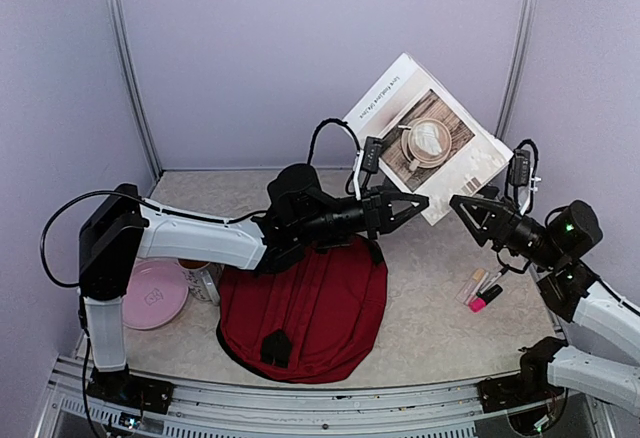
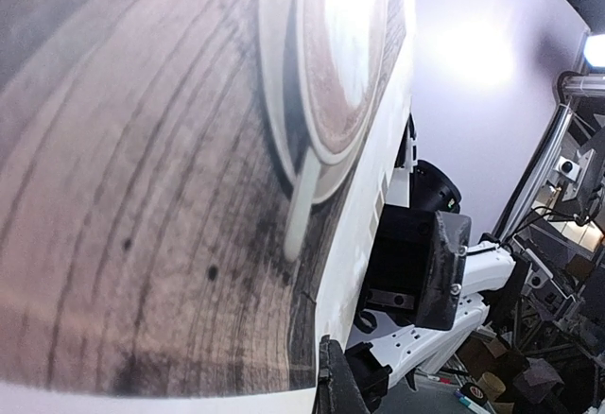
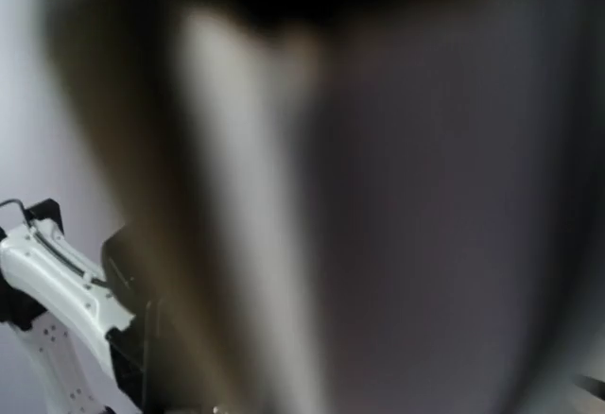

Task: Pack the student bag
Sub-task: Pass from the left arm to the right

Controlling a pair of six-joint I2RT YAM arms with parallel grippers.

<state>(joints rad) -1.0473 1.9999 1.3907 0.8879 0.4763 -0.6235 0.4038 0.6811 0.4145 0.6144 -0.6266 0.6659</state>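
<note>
My right gripper grabs the white book by its blank edge point(image 1: 480, 180) opposite the lettering next, to pack it into the student bag point(image 1: 305, 308).
The student bag point(image 1: 305, 308), dark red with black straps, lies flat on the table in front of the arms. Above and behind it, a white book point(image 1: 430, 138) with a coffee-cup photo on its cover is held up in the air, tilted. My left gripper point(image 1: 424, 199) is shut on the book's lower edge; in the left wrist view the cover point(image 2: 170, 178) fills most of the picture. My right gripper point(image 1: 458, 203) stands open right beside the book's lower right corner, its fingers point(image 2: 442, 263) just past the book's edge. The right wrist view is mostly a close blur, with the other arm in view at the left.
A pink plate point(image 1: 152, 293) and a mug point(image 1: 205, 280) sit left of the bag. A few markers point(image 1: 483, 289) lie on the table to the right. Lilac walls close in the back and both sides.
</note>
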